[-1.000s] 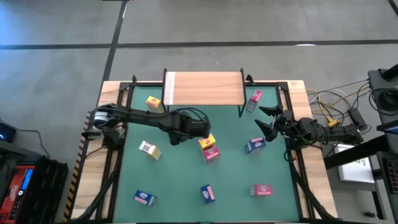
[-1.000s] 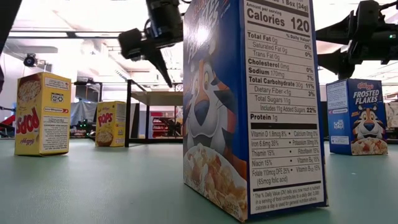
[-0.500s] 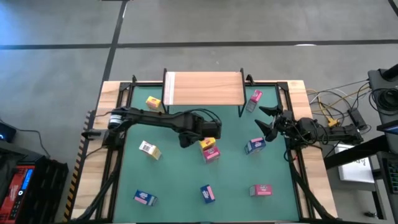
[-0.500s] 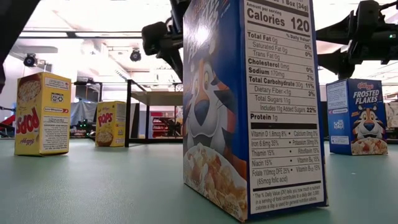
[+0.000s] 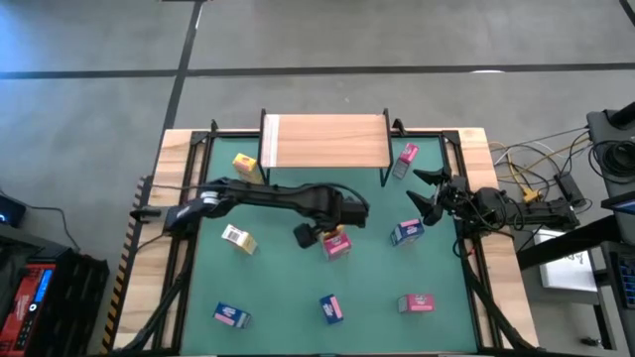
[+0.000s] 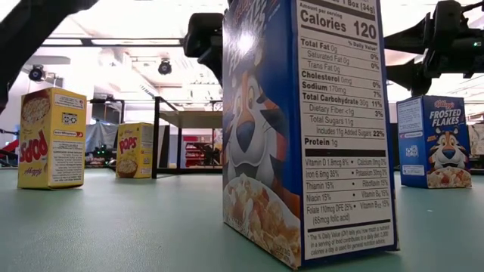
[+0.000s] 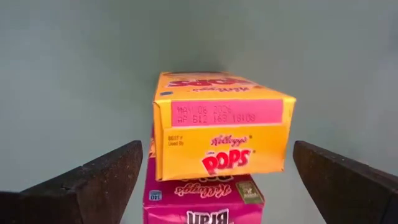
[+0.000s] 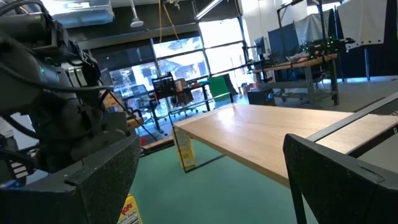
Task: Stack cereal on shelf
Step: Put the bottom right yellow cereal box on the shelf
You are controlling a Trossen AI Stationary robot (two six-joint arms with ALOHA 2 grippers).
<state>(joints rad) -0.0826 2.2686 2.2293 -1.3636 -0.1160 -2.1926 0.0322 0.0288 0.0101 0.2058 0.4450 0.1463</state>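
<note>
I will next grab the yellow Corn Pops box by its date-stamped end [image 7: 222, 137] with my left gripper, to stack cereal on the shelf.
A yellow cereal box [image 7: 222, 132] stands right behind a pink one [image 7: 202, 200] in the middle of the green mat [image 5: 278, 288]. My left gripper [image 5: 329, 227] hangs just above that pair, open, one finger [image 7: 93, 180] on each side and apart from the cardboard. The shelf [image 5: 324, 141] stands at the back, with nothing on its board. My right gripper [image 5: 425, 192] waits open at the mat's right side, near a blue box [image 5: 406, 232]. Other cereal boxes lie scattered: yellow [image 5: 244, 165], yellow [image 5: 237, 238], pink [image 5: 407, 156], pink [image 5: 416, 302], blue [image 5: 231, 315], blue [image 5: 331, 308].
In the low view a tall blue box [image 6: 302, 128] stands close to the camera and hides the middle of the mat. A black frame [image 5: 189, 178] edges the mat. Cables and gear [image 5: 556, 193] sit beyond the table's right side.
My left arm has swung to the right across the mat, and its gripper has opened wide over the yellow box. The right arm has not moved.
</note>
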